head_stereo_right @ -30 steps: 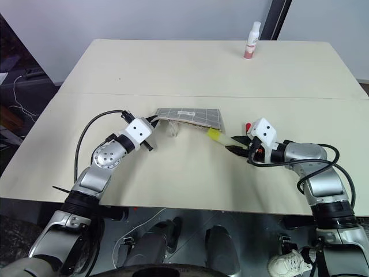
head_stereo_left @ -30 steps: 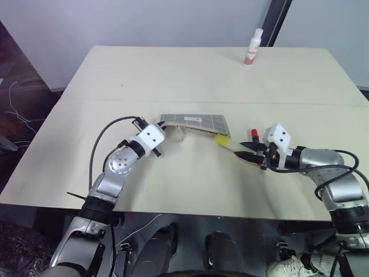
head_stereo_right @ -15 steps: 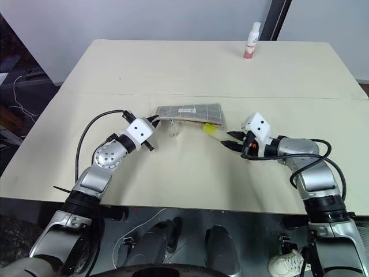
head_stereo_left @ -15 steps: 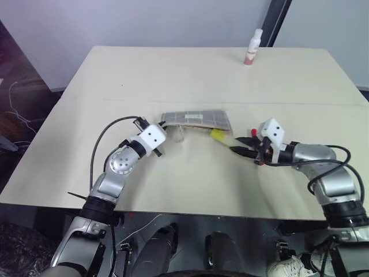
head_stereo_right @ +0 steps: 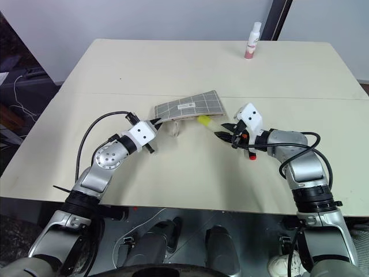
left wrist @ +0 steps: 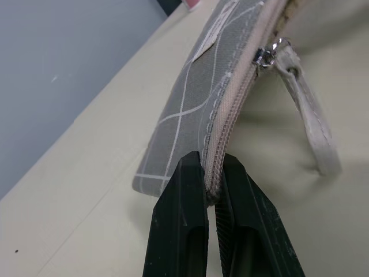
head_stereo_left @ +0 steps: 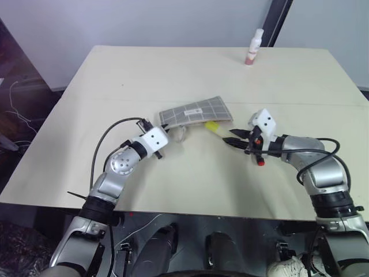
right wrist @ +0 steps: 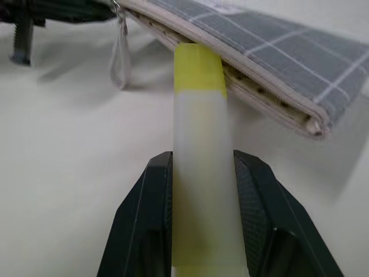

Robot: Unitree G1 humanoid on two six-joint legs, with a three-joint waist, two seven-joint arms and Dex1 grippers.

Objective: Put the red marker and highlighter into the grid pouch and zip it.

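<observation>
The highlighter's yellow tip [right wrist: 199, 69] barely meets the pouch's zip edge [right wrist: 268, 97], so my right gripper should keep holding the highlighter before releasing it.
The grid pouch [head_stereo_left: 196, 112] lies mid-table, grey with white lines, its zip edge facing me. My left gripper [left wrist: 210, 173] is shut on the zip edge at the pouch's [left wrist: 196, 86] left corner, beside the zip pull [left wrist: 305, 104]. My right gripper [head_stereo_left: 230, 138] is shut on the pale yellow highlighter [right wrist: 199, 144]. The highlighter's [head_stereo_left: 211, 126] yellow tip meets the pouch's [right wrist: 277, 43] zip edge near its right end. A red end of the red marker [head_stereo_left: 260, 163] shows on the table under my right wrist; the rest is hidden.
A small white-and-reddish bottle [head_stereo_left: 252, 47] stands at the far edge of the beige table [head_stereo_left: 173, 75]. A dark gap and cables lie off the table's left side.
My right gripper has carried the highlighter left and forward until its tip reaches the pouch's edge. The pouch has tilted, its right end lifted and swung back. The left gripper has stayed put.
</observation>
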